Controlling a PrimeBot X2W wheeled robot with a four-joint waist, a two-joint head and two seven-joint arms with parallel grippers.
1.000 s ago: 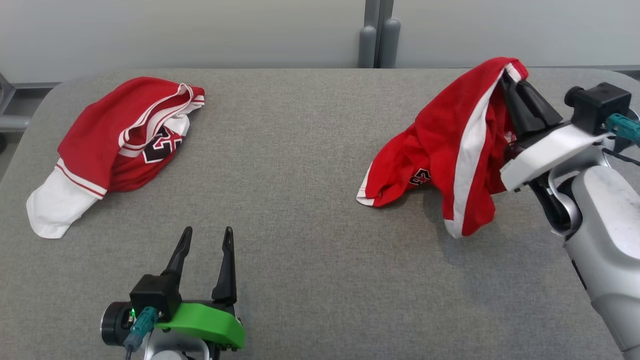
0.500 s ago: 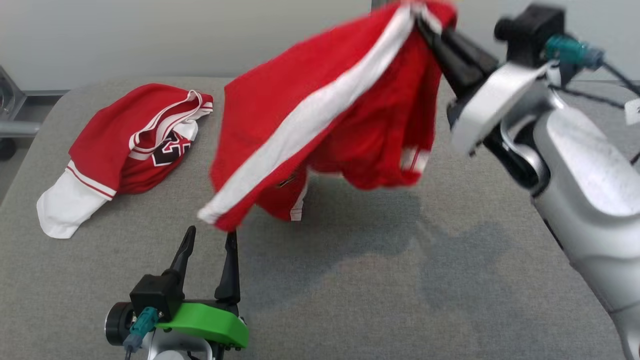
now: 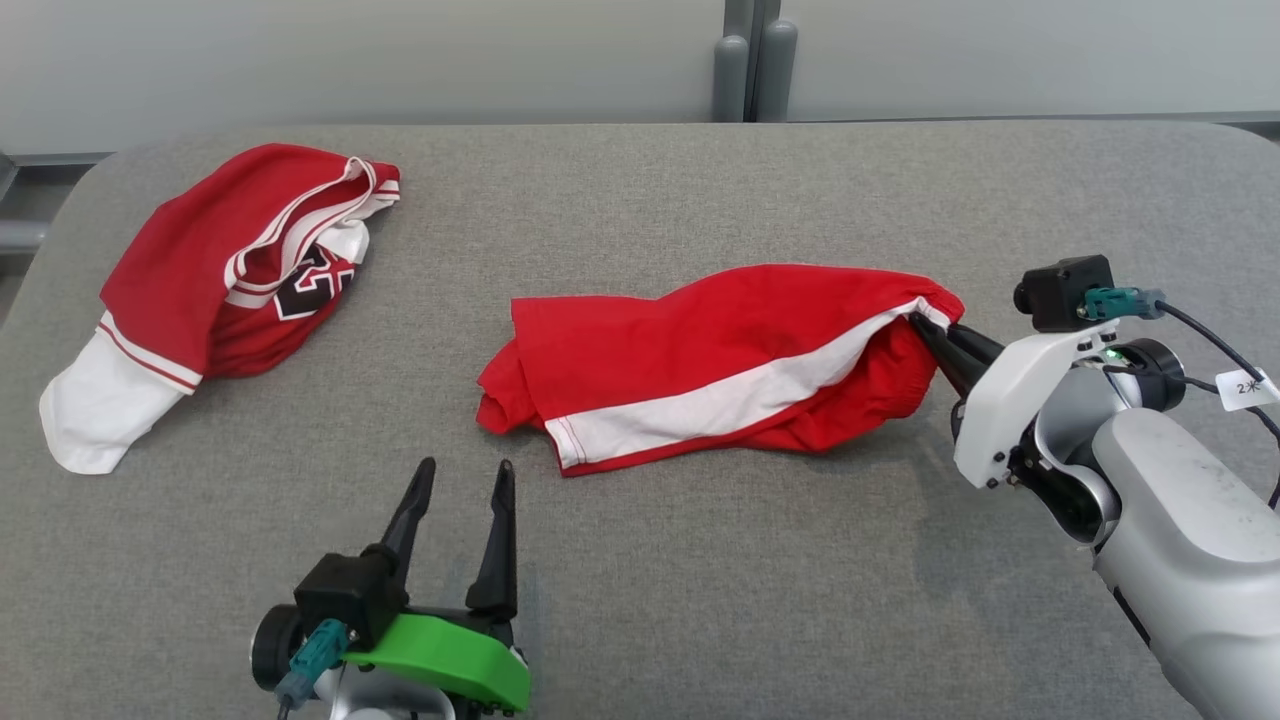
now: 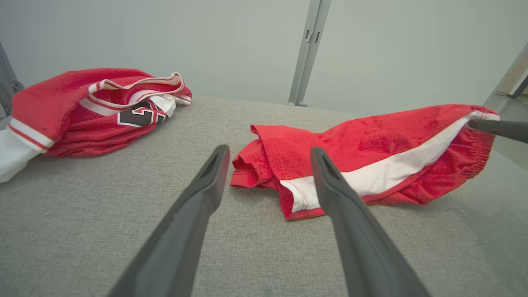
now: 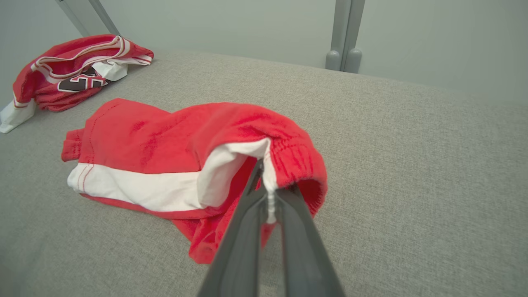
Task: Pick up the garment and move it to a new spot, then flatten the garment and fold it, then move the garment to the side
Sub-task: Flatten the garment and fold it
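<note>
Next, my left gripper grips the shorts' striped hem corner, since the corner stands open at its edge while the leg lies slack.
A pair of red shorts with a white side stripe lies stretched across the middle of the grey table, the leg hem at the left and the elastic waistband at the right. My right gripper is shut on the waistband's white stripe, holding that end slightly off the cloth. My left gripper is open near the front edge, its fingers pointing at the shorts' hem and a short way from it. Nothing is between its fingers.
A crumpled red and white jersey with a black number lies at the table's far left. The grey table has open room in front and at the far right. A pale wall and a post stand behind.
My right arm swung the shorts from the far right, up through the air, and laid them across the middle. The left gripper stayed open. The head camera shifted a little.
</note>
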